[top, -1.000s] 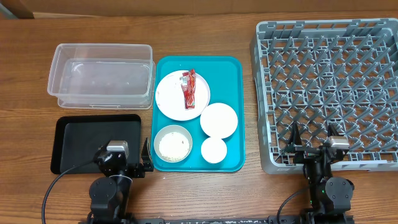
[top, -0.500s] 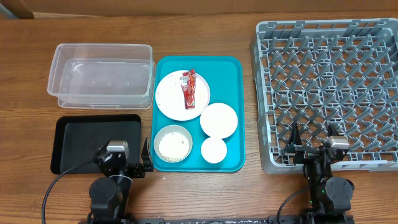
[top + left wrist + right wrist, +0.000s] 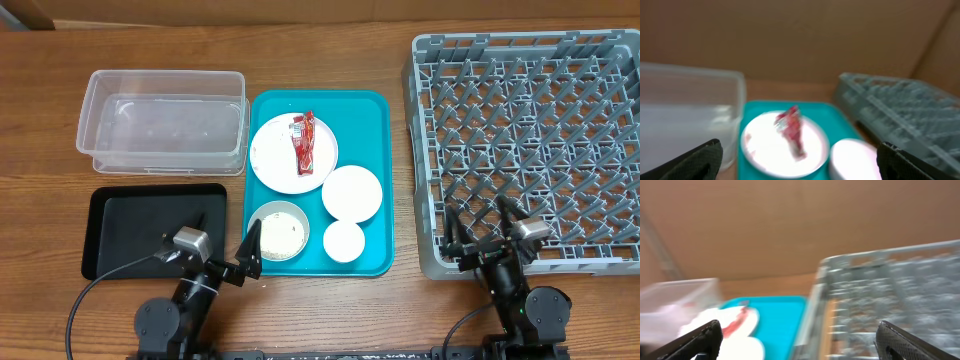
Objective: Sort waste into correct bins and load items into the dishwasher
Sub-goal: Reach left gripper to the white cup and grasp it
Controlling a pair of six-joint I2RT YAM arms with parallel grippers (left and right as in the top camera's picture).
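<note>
The cup's body needs to stay free for the handover to the robot's right gripper, so the left gripper will grab the cup by its rim (image 3: 333, 242) next.
On the teal tray (image 3: 370, 140), a red snack wrapper (image 3: 303, 142) lies on the large white plate (image 3: 280, 160). Beside it are an upside-down white bowl (image 3: 352, 192), a bowl of white grains (image 3: 278, 231) and a cup (image 3: 344, 241). The clear tub (image 3: 165, 120) and black tray (image 3: 150, 225) stand to the left, the grey dish rack (image 3: 530, 120) to the right. My left gripper (image 3: 228, 245) is open at the teal tray's front left corner. My right gripper (image 3: 482, 225) is open over the rack's front edge. Both wrist views are blurred, showing the wrapper (image 3: 792, 131) (image 3: 734, 321).
The rack (image 3: 900, 110) (image 3: 900, 295) fills the table's right side. Bare wooden table runs along the front edge and between the teal tray and the rack. A brown cardboard wall closes off the far side.
The left gripper has swung right, from over the black tray toward the teal tray's corner. The right gripper has turned left and shifted slightly. Nothing on the table has moved.
</note>
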